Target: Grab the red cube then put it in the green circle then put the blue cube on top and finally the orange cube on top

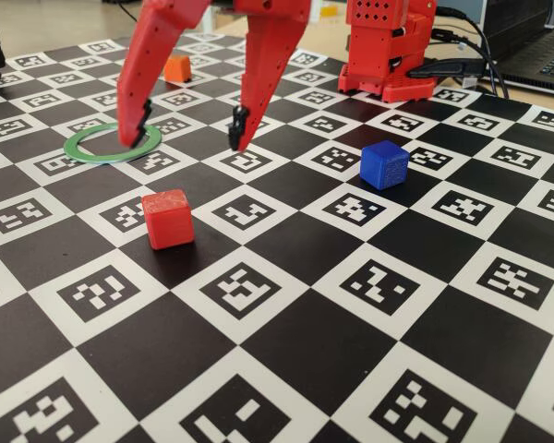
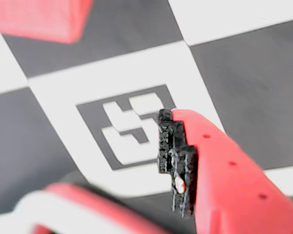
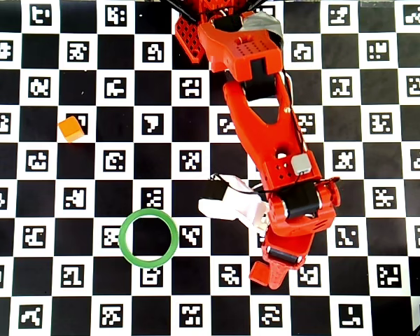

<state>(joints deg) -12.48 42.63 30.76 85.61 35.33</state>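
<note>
My gripper next needs to grab the opposite sides of the red cube (image 1: pixel 168 219), to set the cube down in the green circle (image 1: pixel 112 143).
In the fixed view my gripper (image 1: pixel 186 138) stands wide open and empty, fingertips low over the board. Its left fingertip (image 1: pixel 134 137) shows over the right edge of the green circle (image 1: pixel 112 143). The red cube (image 1: pixel 168 219) sits nearer the camera, below the gap between the fingers and apart from them. The blue cube (image 1: pixel 384 164) rests to the right and the orange cube (image 1: pixel 177 67) at the back. The wrist view has the red cube (image 2: pixel 39 17) blurred at the top left and a black-padded finger (image 2: pixel 178 161) over a tag. The overhead view shows the orange cube (image 3: pixel 71 129) and green circle (image 3: pixel 148 238).
The board is a black-and-white checker of printed tags (image 1: pixel 240 291). The red arm base (image 1: pixel 388 46) stands at the back right, with cables and a laptop (image 1: pixel 535 46) behind it. In the overhead view the arm (image 3: pixel 266 126) covers the middle right squares, and the red cube shows by the gripper's tip, but the blue cube does not show.
</note>
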